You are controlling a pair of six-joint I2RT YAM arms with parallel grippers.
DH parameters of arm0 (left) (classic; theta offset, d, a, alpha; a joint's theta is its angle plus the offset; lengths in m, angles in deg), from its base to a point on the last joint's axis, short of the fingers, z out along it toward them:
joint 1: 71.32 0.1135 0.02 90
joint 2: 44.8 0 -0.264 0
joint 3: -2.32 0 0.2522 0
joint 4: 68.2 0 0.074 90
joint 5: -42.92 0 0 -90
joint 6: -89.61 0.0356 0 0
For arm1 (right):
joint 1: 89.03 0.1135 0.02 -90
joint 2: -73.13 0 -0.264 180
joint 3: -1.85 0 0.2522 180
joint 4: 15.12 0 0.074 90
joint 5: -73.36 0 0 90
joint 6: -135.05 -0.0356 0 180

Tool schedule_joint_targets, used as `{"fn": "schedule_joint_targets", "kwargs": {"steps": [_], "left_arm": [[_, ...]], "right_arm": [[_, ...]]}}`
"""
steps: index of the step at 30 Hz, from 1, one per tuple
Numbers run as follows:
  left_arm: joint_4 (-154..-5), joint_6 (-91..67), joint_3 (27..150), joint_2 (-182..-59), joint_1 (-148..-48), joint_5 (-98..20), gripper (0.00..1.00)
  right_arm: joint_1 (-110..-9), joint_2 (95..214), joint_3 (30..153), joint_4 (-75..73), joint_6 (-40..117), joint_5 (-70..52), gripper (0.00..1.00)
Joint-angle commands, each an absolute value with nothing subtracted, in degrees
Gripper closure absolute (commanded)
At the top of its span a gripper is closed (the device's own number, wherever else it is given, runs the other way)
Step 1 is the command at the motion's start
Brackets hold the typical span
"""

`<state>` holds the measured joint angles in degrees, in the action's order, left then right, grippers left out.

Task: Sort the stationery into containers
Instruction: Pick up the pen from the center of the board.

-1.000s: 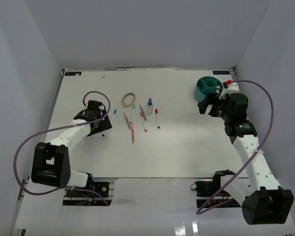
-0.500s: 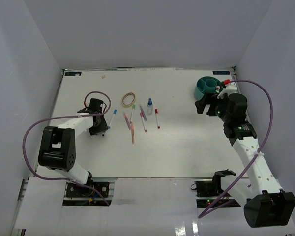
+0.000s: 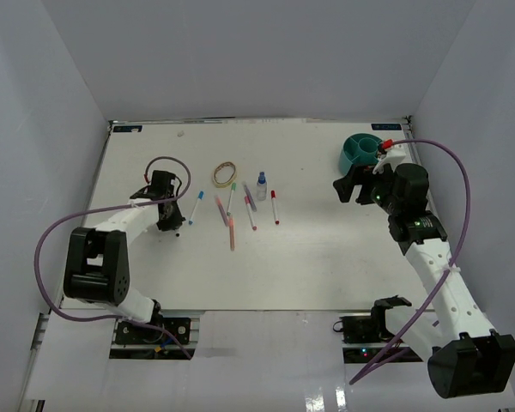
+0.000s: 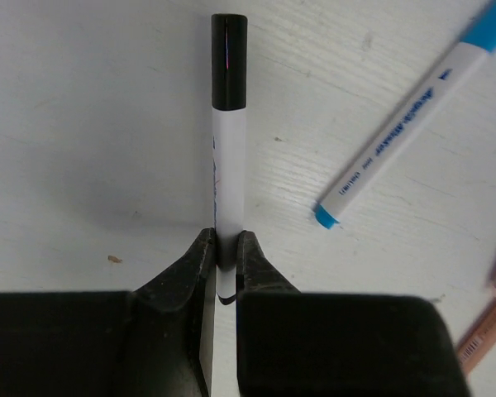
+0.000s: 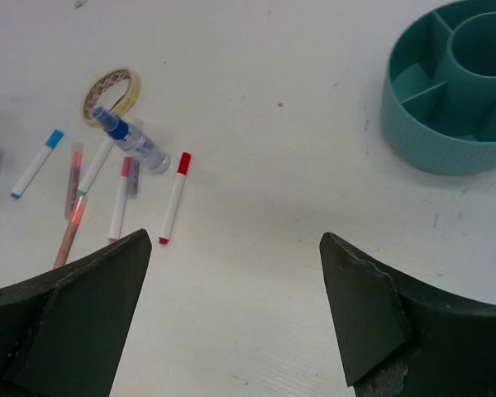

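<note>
I need to grab the pen with my right gripper next, by its black-end with the cap. The pen's white body then stays free to go into the teal organiser.
My left gripper is shut on the white barrel of a black-capped pen, which lies on the table and points away from me. In the top view this gripper sits at the left of the stationery spread. A blue-capped pen lies just right of it. My right gripper hangs open and empty over bare table, between the pens and the teal organiser. The organiser stands at the back right, just behind my right gripper.
In the middle lie a tan loop, a clear blue-capped bottle, a red-capped pen, a pink-capped pen, a green-capped pen and an orange stick. White walls close in the table.
The left gripper's jaws have closed on the black-capped pen. The right gripper has drifted a little left, away from the organiser, still open.
</note>
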<state>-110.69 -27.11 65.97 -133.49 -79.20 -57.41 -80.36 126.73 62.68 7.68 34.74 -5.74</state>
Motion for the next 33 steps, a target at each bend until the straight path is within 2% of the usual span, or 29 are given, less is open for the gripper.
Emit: {"fn": "schedule_joint_targets", "kwargs": {"steps": [1,5,8,12,16,20,29,33], "left_arm": [[-107.98,-24.83,64.96,-124.10,-78.88,-53.24,0.92],[-103.23,-20.61,62.67,-109.71,-80.46,-44.04,0.88],[-100.24,-18.06,62.31,-102.67,-83.17,-38.14,0.86],[-97.43,-15.69,63.37,-98.43,-89.85,-34.78,0.83],[-95.50,-13.67,65.56,-97.63,-98.28,-34.42,0.80],[-93.74,-11.64,66.09,-97.27,-102.07,-33.72,0.79],[-90.22,-9.62,66.09,-97.01,-104.72,-31.70,0.78],[-89.25,-9.70,65.48,-97.27,-104.81,-31.17,0.78]], "right_arm": [[-78.22,126.39,65.61,6.73,35.65,1.97,0.11],[-73.05,128.75,68.51,6.73,34.33,7.44,0.12],[-65.16,131.30,71.93,6.55,33.01,8.85,0.12],[-57.23,136.05,77.99,4.80,30.81,8.50,0.12],[-50.81,142.63,83.09,2.52,27.66,7.18,0.14],[-48.52,146.77,87.32,1.46,25.46,5.17,0.17],[-46.93,153.89,92.94,-0.65,21.67,3.40,0.22],[-46.23,156.53,94.79,-0.65,20.80,4.72,0.27]]}}
